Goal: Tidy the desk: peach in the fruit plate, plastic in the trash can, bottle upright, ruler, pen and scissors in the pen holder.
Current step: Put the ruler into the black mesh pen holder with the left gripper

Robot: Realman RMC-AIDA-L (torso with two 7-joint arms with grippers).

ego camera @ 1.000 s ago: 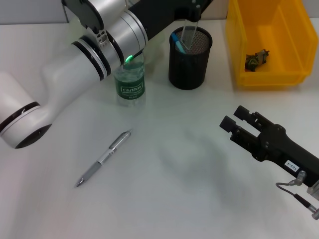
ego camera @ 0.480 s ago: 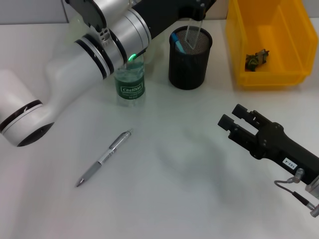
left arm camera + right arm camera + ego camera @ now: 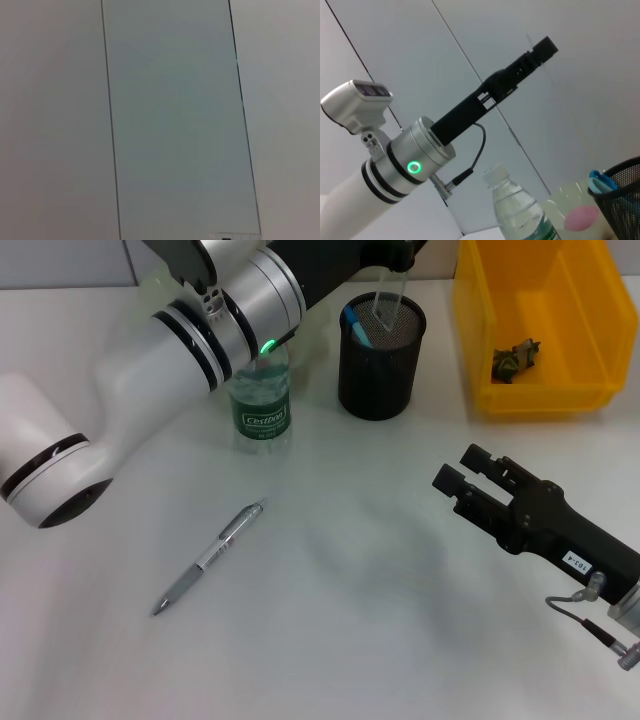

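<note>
The clear ruler's lower end dips inside the pen holder, so the ruler would settle in. It is now time for my left gripper to open.
My left gripper (image 3: 396, 258) is at the top edge of the head view, shut on the clear ruler (image 3: 386, 302). The ruler's lower end dips into the black mesh pen holder (image 3: 380, 365). Wall panels fill the left wrist view (image 3: 175, 125). Blue scissors handles (image 3: 356, 324) stick out of the holder. The water bottle (image 3: 262, 405) stands upright beside it. A silver pen (image 3: 208, 557) lies on the desk at the front left. My right gripper (image 3: 460, 468) is open and empty, low over the desk at the right. The pink peach (image 3: 582, 217) lies in a pale plate (image 3: 564, 197).
A yellow bin (image 3: 585, 300) at the back right holds a crumpled piece of plastic (image 3: 514, 358). My left arm (image 3: 180, 350) crosses over the bottle and hides its top in the head view.
The left gripper has carried the ruler slightly to the right over the holder's mouth. The right gripper has crept a little to the left and away from me.
</note>
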